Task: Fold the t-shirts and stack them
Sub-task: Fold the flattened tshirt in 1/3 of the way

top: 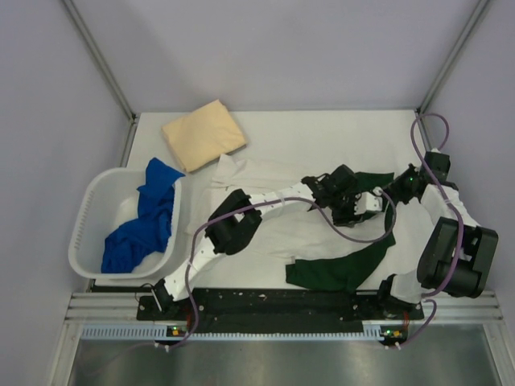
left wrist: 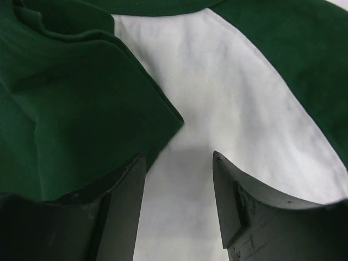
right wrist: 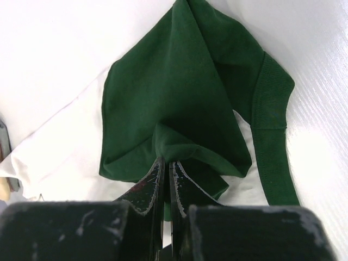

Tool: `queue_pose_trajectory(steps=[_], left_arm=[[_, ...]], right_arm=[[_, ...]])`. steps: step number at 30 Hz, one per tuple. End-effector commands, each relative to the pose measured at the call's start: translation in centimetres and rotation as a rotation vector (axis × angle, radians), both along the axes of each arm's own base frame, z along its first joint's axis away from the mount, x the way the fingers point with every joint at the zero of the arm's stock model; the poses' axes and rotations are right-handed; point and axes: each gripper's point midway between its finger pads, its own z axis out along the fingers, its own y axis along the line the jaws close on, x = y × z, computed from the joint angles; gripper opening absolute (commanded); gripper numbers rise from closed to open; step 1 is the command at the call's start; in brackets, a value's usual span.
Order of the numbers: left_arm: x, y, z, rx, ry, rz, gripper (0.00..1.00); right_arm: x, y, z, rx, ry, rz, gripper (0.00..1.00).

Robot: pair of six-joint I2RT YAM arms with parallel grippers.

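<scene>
My left gripper should first move toward the green sleeve's folded corner [left wrist: 181,123], then close on the corner. The corner is beyond the fingers, so they would miss it if they closed now.
A white t-shirt with dark green sleeves [top: 278,237] lies spread over the middle and right of the table. My left gripper [top: 350,211] hangs open just above its white cloth [left wrist: 228,92], with the edge of a green sleeve [left wrist: 70,109] by its left finger; nothing is between the jaws [left wrist: 179,157]. My right gripper [top: 382,197] is shut on a bunched fold of the green sleeve [right wrist: 179,92] and holds it up from the white cloth. A folded tan t-shirt [top: 204,133] lies at the back left. Bright blue t-shirts [top: 149,221] hang in and over the basket.
The white plastic basket [top: 92,217] stands at the left edge of the table. Another green sleeve [top: 338,269] lies near the front edge, between the arm bases. Grey walls and metal frame posts close in the table's sides and back.
</scene>
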Motion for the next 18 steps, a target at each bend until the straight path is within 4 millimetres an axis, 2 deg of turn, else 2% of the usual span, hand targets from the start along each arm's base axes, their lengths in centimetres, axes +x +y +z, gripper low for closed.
queue_pose_trajectory(steps=[1,5,14,16,18], left_arm=[[2.1,-4.5,5.0,-0.167,-0.092,0.077,0.56],[1.4,-4.9,4.2,-0.138,-0.115,0.069,0.55],[0.8,-4.1,1.9,-0.038,-0.200,0.047,0.57],[1.3,-3.7,1.2,-0.010,-0.229,0.056,0.56],[2.7,-3.6,1.1,-0.006,-0.291,0.093,0.53]], right_arm=[[0.8,-0.5,1.3,-0.014,-0.060,-0.007,0.00],[0.6,-0.4,1.3,-0.008,-0.066,-0.003,0.00],[1.0,0.0,2.1,0.008,-0.092,0.009,0.00],[1.0,0.1,2.2,0.012,-0.096,0.011,0.00],[0.9,0.2,2.3,0.017,-0.099,0.016,0.00]])
